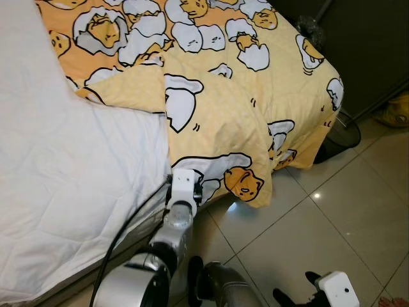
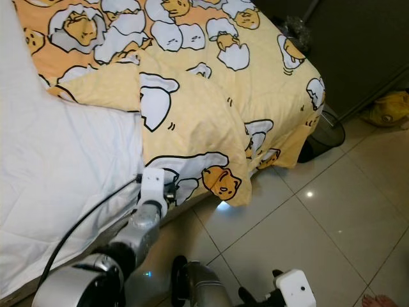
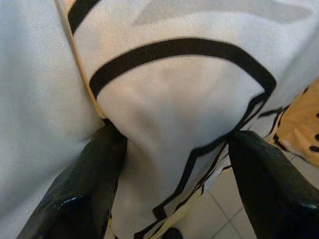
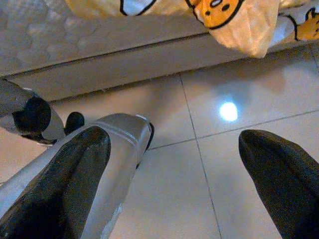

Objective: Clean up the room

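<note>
My left gripper is to grab the blanket next by the fold at its hanging corner [image 1: 206, 192], because the blanket lies partly folded over and leaves part of the bed bare.
A yellow blanket [image 1: 217, 77] printed with egg characters covers the far part of the bed, and one corner hangs over the bed's side. The white mattress pad [image 1: 70, 185] lies bare nearer me. My left gripper [image 1: 193, 190] reaches to the hanging blanket edge. In the left wrist view its fingers [image 3: 84, 184] stand open with a fold of the blanket [image 3: 174, 114] between them. My right gripper [image 4: 172, 137] hangs low and open over the tiled floor [image 4: 234, 184], holding nothing.
A round black mesh wastebasket [image 1: 345, 133] stands on the tiles at the foot of the bed. A dark cabinet [image 1: 370, 51] and a yellow bag [image 1: 393, 110] are beyond it. Open tile floor [image 1: 332, 211] lies to my right.
</note>
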Robot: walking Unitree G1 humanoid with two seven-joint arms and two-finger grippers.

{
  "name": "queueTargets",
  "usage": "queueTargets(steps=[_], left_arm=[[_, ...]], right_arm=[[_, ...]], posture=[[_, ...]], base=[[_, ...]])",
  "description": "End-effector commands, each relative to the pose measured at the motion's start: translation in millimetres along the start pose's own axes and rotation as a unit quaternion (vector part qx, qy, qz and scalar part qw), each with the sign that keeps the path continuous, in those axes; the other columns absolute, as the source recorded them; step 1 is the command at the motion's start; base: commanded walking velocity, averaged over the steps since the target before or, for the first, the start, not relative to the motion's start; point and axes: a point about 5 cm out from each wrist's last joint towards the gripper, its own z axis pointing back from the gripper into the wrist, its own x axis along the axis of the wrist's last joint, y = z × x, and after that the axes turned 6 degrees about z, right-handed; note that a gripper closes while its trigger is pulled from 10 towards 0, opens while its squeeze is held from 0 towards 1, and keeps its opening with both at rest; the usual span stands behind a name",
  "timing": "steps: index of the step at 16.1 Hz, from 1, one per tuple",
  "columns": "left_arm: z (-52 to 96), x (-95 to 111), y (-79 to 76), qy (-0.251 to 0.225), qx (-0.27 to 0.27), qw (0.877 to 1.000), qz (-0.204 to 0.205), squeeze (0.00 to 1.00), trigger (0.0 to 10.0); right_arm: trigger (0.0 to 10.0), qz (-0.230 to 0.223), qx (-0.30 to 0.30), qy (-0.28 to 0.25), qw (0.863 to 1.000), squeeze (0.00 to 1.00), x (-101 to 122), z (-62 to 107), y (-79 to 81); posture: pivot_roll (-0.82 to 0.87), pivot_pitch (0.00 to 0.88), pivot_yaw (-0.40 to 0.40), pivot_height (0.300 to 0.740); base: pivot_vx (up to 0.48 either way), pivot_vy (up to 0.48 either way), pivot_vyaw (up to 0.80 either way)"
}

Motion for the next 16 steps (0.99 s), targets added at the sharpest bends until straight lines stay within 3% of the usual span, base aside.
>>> queueTargets(steps=[1, 6, 8, 9, 10, 12, 14, 15, 16], left_arm=[[4.1, 1.6, -34.9, 0.019, -0.048, 0.998, 0.018, 0.0, 0.0], [2.3, 3.1, -31.9, 0.027, -0.069, 0.996, 0.043, 0.0, 0.0], [3.3, -1.0, -28.7, 0.021, -0.075, 0.997, 0.007, 0.0, 0.0], [6.7, -14.2, -25.5, 0.028, -0.075, 0.991, -0.104, 0.0, 0.0], [7.5, -18.5, -23.5, 0.033, -0.071, 0.987, -0.141, 0.0, 0.0], [10.7, -35.6, -7.1, 0.062, -0.051, 0.983, -0.163, 0.0, 0.0], [10.1, -32.4, -7.4, 0.045, -0.073, 0.98, -0.178, 0.0, 0.0], [6.2, -18.0, -11.2, 0.017, -0.088, 0.981, -0.171, 0.0, 0.0], [5.3, -13.9, -13.1, 0.01, -0.092, 0.983, -0.161, 0.0, 0.0]], right_arm=[[10.0, 0.003, -0.01, 0.012, 1.0, 0.0, -2.2, 7.1, -4.5], [10.0, -0.005, -0.012, -0.003, 1.0, 0.0, 4.4, -4.8, -0.5], [10.0, -0.007, -0.013, -0.005, 1.0, 0.0, 4.8, -10.1, -0.5], [10.0, -0.009, -0.013, -0.007, 1.0, 0.0, 4.0, -15.6, 0.5], [10.0, -0.01, -0.013, -0.008, 1.0, 0.0, 3.8, -17.7, 0.6], [10.0, -0.017, -0.014, -0.02, 1.0, 0.0, 5.5, -37.7, 4.0], [10.0, -0.022, -0.026, -0.047, 0.998, 0.0, 16.4, -58.3, 2.4], [10.0, -0.022, -0.037, -0.073, 0.996, 0.0, 30.3, -73.7, -3.6], [10.0, -0.021, -0.04, -0.078, 0.996, 0.0, 33.1, -75.8, -4.9]], posture=[[-0.3, 0.292, -0.209, 0.732], [-0.26, 0.292, -0.193, 0.732], [-0.24, 0.287, -0.182, 0.732], [-0.22, 0.281, -0.17, 0.732], [-0.22, 0.279, -0.167, 0.732], [-0.16, 0.244, -0.108, 0.732], [-0.12, 0.211, -0.072, 0.732], [-0.1, 0.191, -0.054, 0.732], [-0.1, 0.187, -0.052, 0.732]], base=[[0.0, 0.0, 0.0], [0.0, 0.0, 0.0], [0.0, 0.0, 0.0], [0.0, 0.0, 0.0], [0.0, 0.0, 0.0], [0.0, 0.0, 0.0], [0.0, 0.0, 0.0], [0.0, 0.0, 0.0], [0.0, 0.0, 0.0]])
